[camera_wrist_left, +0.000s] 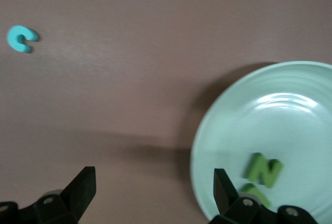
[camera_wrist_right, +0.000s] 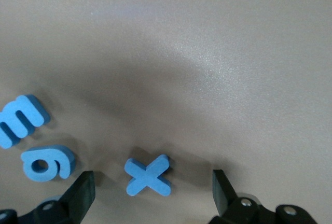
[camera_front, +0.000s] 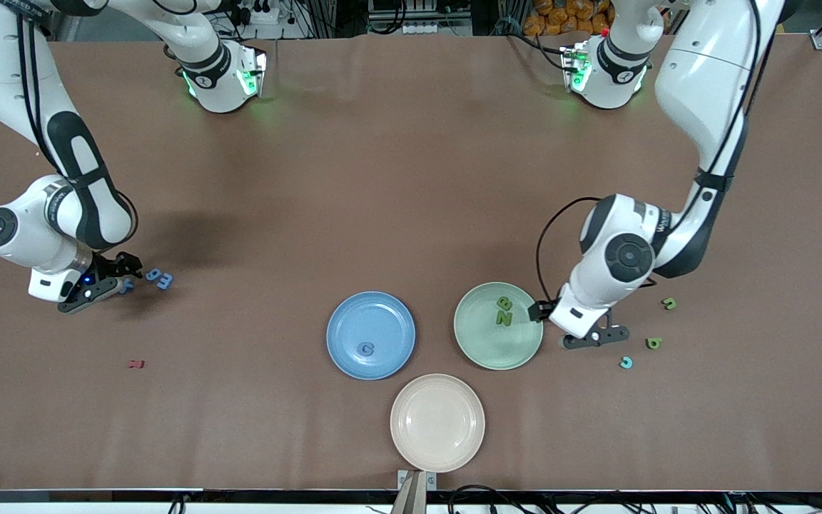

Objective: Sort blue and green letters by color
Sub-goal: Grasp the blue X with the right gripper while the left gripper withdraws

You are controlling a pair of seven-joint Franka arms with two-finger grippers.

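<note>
My right gripper should close: its fingers are beside the blue X's lower arms in the right wrist view. Closing now would hold the X.
My left gripper (camera_front: 594, 337) (camera_wrist_left: 154, 187) hangs open and empty just off the rim of the green plate (camera_front: 482, 346) (camera_wrist_left: 270, 125), toward the left arm's end. In that plate lie a green N (camera_front: 502, 318) (camera_wrist_left: 263, 170) and a green 8 (camera_front: 504, 303). Two more green letters (camera_front: 668, 303) (camera_front: 653, 343) lie on the table beside that gripper. My right gripper (camera_front: 108, 282) (camera_wrist_right: 153, 190) stands open astride a blue X (camera_wrist_right: 148, 175). Blue 9 (camera_wrist_right: 49, 163) and blue m (camera_wrist_right: 21, 120) lie beside it. The blue plate (camera_front: 370, 314) holds one blue letter (camera_front: 365, 348).
A cream plate (camera_front: 437, 400) sits nearest the front camera, between the two coloured plates. A teal C (camera_front: 626, 363) (camera_wrist_left: 22, 38) lies near the left gripper. A dark red letter (camera_front: 137, 364) lies nearer the front camera than the right gripper.
</note>
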